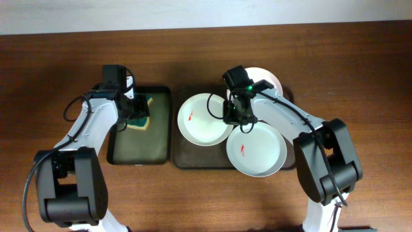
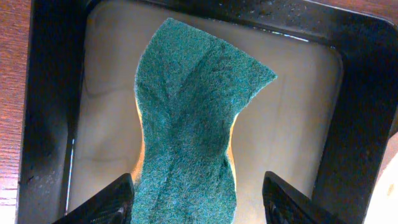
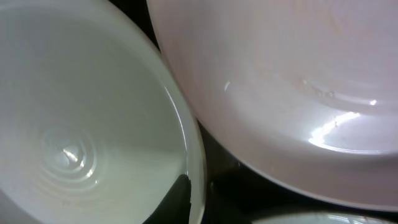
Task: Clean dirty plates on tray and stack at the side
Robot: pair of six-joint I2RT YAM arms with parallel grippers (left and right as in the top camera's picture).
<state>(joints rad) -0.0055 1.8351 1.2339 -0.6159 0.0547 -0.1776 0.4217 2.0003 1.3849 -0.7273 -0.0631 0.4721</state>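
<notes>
My left gripper is about to pinch the green sponge across its narrow middle (image 1: 139, 118) (image 2: 187, 153), by both long sides. The sponge's broad end then stays free to wipe the smeared plate.
The dark brown tray (image 1: 183, 158) holds three white plates. The left plate (image 1: 201, 121) has a red smear. The front right plate (image 1: 261, 153) also has a red smear. The back plate (image 1: 269, 76) is partly hidden by my right arm. My right gripper (image 1: 233, 117) is shut on the left plate's right rim. In the right wrist view one finger (image 3: 181, 198) lies inside the left plate (image 3: 81, 124), with the back plate (image 3: 280, 81) beside it. My left gripper (image 1: 136, 106) is open astride a green sponge (image 2: 186, 124).
The sponge (image 1: 139, 119) lies at the back of a smaller black tray (image 1: 138, 151) left of the brown tray. The black tray holds pale liquid (image 2: 292, 124). Bare wooden table (image 1: 360, 77) surrounds both trays.
</notes>
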